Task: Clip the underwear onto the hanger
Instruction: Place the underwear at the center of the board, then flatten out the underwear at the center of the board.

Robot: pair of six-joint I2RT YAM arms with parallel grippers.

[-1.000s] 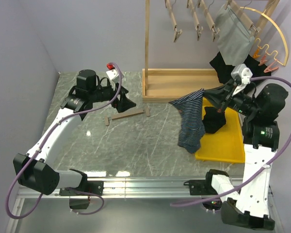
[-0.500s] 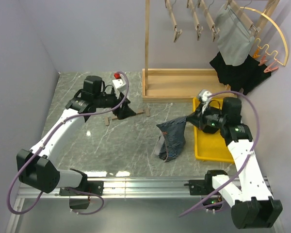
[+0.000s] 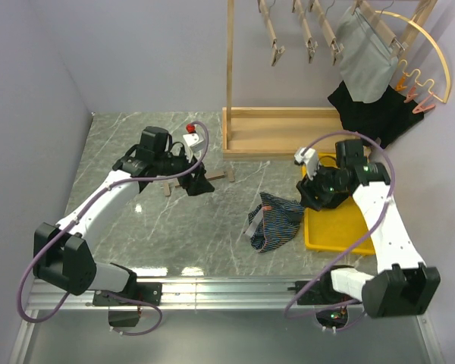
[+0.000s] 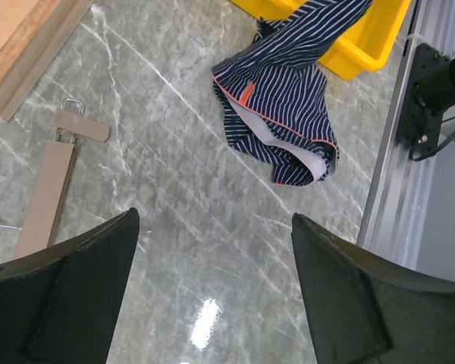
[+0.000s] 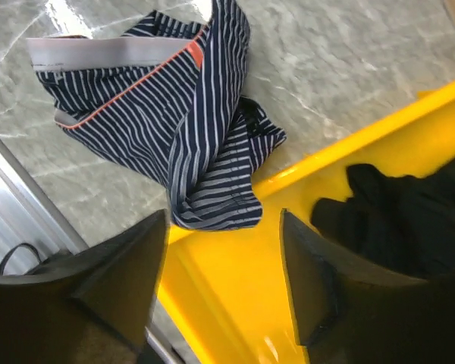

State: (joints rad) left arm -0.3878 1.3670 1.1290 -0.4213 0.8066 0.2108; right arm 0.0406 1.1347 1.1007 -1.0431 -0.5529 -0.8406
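Note:
The underwear's waistband corner beside the orange tag should be grabbed by my right gripper next. The waistband then stays free to spread and clip.
The navy striped underwear (image 3: 275,222) lies crumpled on the marble table, one edge draped over the yellow tray's rim (image 3: 316,241). In the right wrist view the underwear (image 5: 174,114) sits just ahead of my right gripper (image 5: 224,216), which is open and empty above the tray's edge. My right gripper (image 3: 312,196) hovers at the tray's left side. The wooden clip hanger (image 3: 216,177) lies flat near the rack base, and my left gripper (image 3: 197,182) hangs open over it. The left wrist view shows the hanger (image 4: 49,189), the underwear (image 4: 280,114), and my left gripper (image 4: 212,220) holding nothing.
A black garment (image 5: 409,220) lies in the yellow tray (image 5: 235,288). The wooden rack (image 3: 280,129) at the back carries several clip hangers, a grey garment (image 3: 364,57) and black clothes (image 3: 371,114). An aluminium rail (image 3: 227,287) runs along the near edge.
My right gripper brought the underwear down and left from above the tray, then opened and dropped it on the table. My left arm shifted slightly right over the hanger.

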